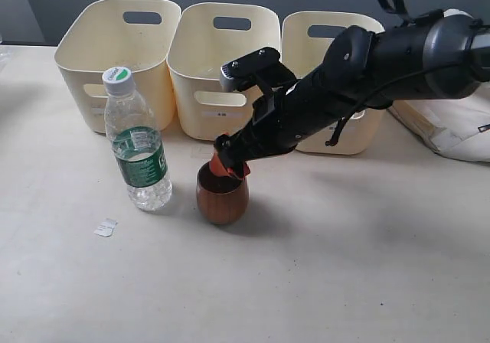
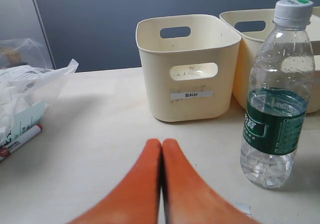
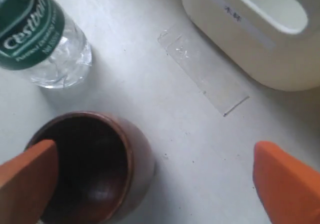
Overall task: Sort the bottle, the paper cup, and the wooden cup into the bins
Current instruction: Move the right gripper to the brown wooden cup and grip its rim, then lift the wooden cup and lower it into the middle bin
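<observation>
My right gripper's orange fingers stop at the wooden cup's rim, above the cup's side (image 1: 233, 205) (image 3: 142, 159), so the gripper comes down next, before it closes on the cup.
The wooden cup (image 1: 222, 197) stands upright mid-table, its dark inside (image 3: 85, 169) facing up. My right gripper (image 1: 228, 165) (image 3: 155, 151) is open just above it, one orange finger (image 3: 25, 179) over the cup's mouth and the other (image 3: 287, 181) well outside the rim. The bottle (image 1: 138, 148) (image 2: 275, 109) (image 3: 35, 29) stands upright just left of the cup. Three cream-yellow bins (image 1: 115, 52) (image 1: 222, 67) (image 1: 329, 44) line the back. My left gripper (image 2: 161, 144) is shut on nothing, high over bare table. The paper cup is out of view.
A white bag (image 1: 452, 129) lies at the right edge behind the right arm. A small paper scrap (image 1: 106, 227) lies near the bottle. Crumpled plastic (image 2: 30, 84) and a marker (image 2: 20, 140) lie at the far left. Clear tape (image 3: 202, 76) is stuck before the middle bin (image 3: 250, 34).
</observation>
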Controlling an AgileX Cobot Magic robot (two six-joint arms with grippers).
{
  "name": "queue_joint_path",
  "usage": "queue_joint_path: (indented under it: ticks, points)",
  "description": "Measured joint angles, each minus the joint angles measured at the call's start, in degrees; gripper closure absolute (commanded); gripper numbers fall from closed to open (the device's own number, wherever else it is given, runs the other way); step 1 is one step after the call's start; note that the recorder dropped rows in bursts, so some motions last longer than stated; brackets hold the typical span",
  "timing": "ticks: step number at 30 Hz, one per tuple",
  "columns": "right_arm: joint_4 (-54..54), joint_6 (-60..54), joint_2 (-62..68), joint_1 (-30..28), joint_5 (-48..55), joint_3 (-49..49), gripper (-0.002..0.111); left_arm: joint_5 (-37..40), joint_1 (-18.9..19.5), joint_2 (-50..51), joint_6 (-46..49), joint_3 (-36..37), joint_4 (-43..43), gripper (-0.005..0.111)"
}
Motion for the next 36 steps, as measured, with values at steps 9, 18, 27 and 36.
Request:
queue_joint_path:
  ticks: [9, 18, 27, 36]
  points:
    - [0.0, -1.7, 3.6, 0.0, -2.7, 0.0, 0.040, 0.0, 0.0, 0.0, 0.0, 0.0, 0.0, 0.106]
    - [-0.5, -3.0, 4.5, 0.0, -2.8, 0.0, 0.108, 0.0, 0.0, 0.0, 0.0, 0.0, 0.0, 0.106]
    - [-1.1, -2.8, -1.9, 0.1, -2.2, -0.1, 0.108, 0.0, 0.0, 0.0, 0.0, 0.0, 0.0, 0.106]
    - [-1.2, -2.7, -8.7, 0.1, -11.7, -9.4, 0.108, 0.0, 0.0, 0.0, 0.0, 0.0, 0.0, 0.106]
